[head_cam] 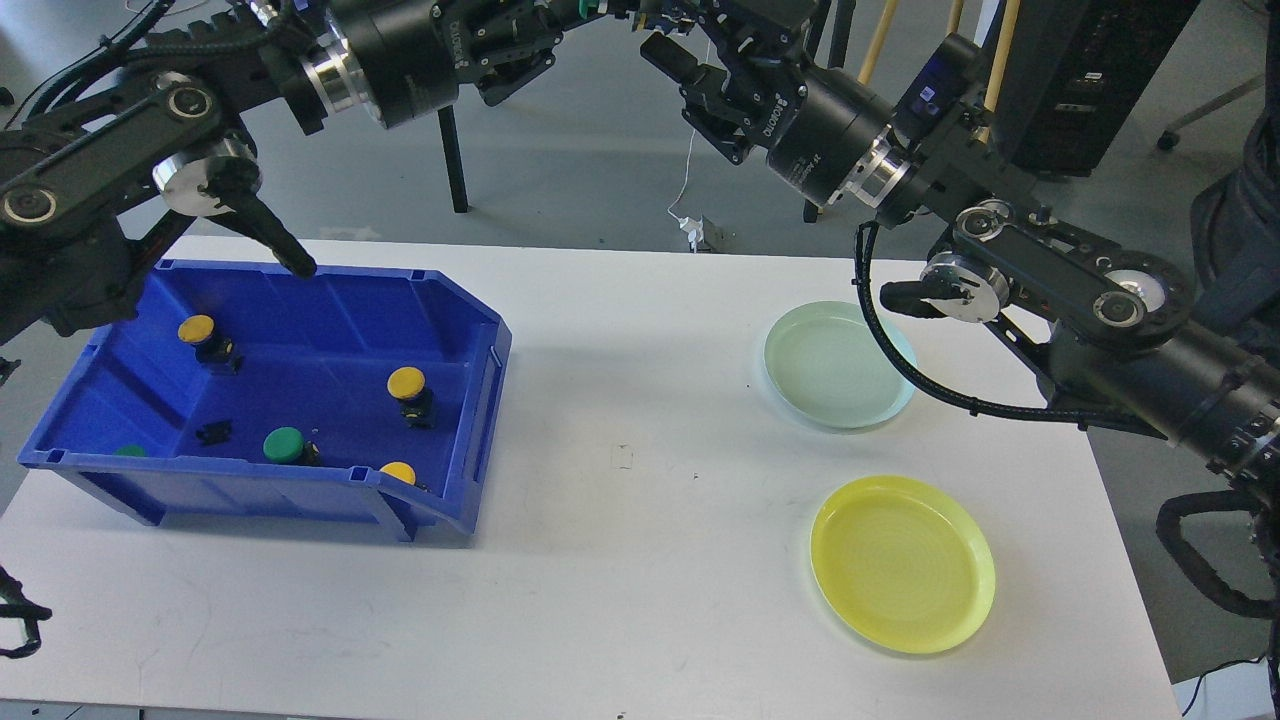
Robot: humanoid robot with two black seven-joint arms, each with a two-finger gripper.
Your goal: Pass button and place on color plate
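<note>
The right gripper should next grab the green button by its black base (642, 20), so that the button can go on the green plate (835, 365).
High above the table's far edge, my left gripper (572, 14) holds a green button (590, 8), mostly cut off by the top of the view. My right gripper (672, 32) is right beside it with its jaws spread; one finger (663, 55) shows clearly. The pale green plate (835, 365) and the yellow plate (900, 563) lie empty on the right of the white table. The blue bin (485, 335) on the left holds yellow buttons (406, 381), (197, 328), (398, 472) and green buttons (283, 443), (128, 451).
A small black part (212, 433) lies on the bin floor. The white table (630, 560) runs between the bin and the plates. Chair legs and cables stand on the grey floor behind the table.
</note>
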